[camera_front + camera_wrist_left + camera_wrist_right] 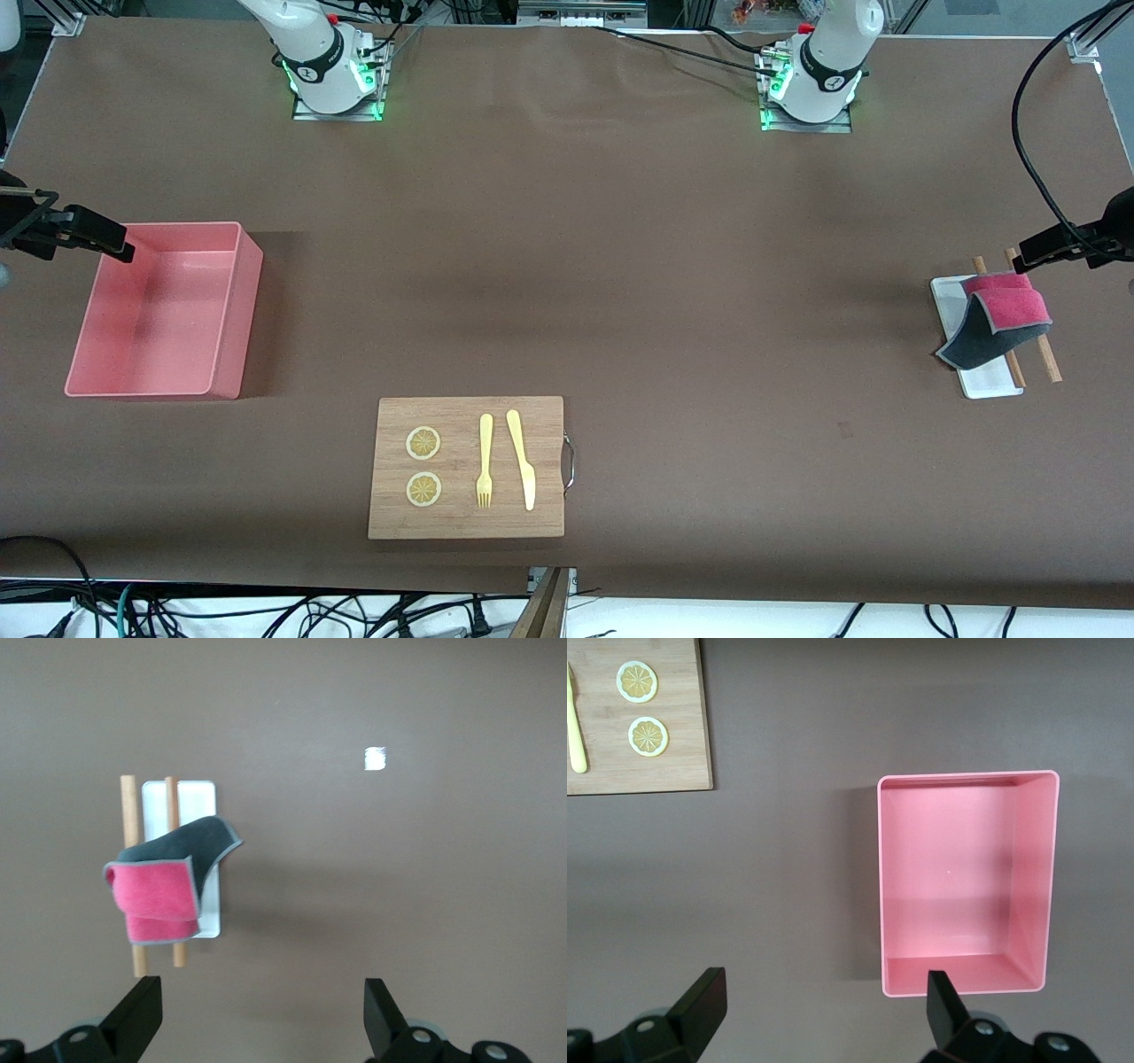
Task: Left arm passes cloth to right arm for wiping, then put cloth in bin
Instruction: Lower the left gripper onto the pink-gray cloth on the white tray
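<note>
My left gripper should next grab the cloth's pink folded section. Then it can hand the cloth across for wiping.
The cloth, pink on one face and dark grey on the other, lies folded across a small white tray and two wooden sticks at the left arm's end of the table. It also shows in the left wrist view. My left gripper hangs open and empty in the air above the table just beside the tray, apart from the cloth; its own view shows the fingers spread wide. The pink bin stands empty at the right arm's end and also shows in the right wrist view. My right gripper hovers open and empty over the bin's edge.
A wooden cutting board with two lemon slices, a yellow fork and a yellow knife lies near the front camera's edge, mid-table; part of it shows in the right wrist view. The two wooden sticks stick out from under the cloth.
</note>
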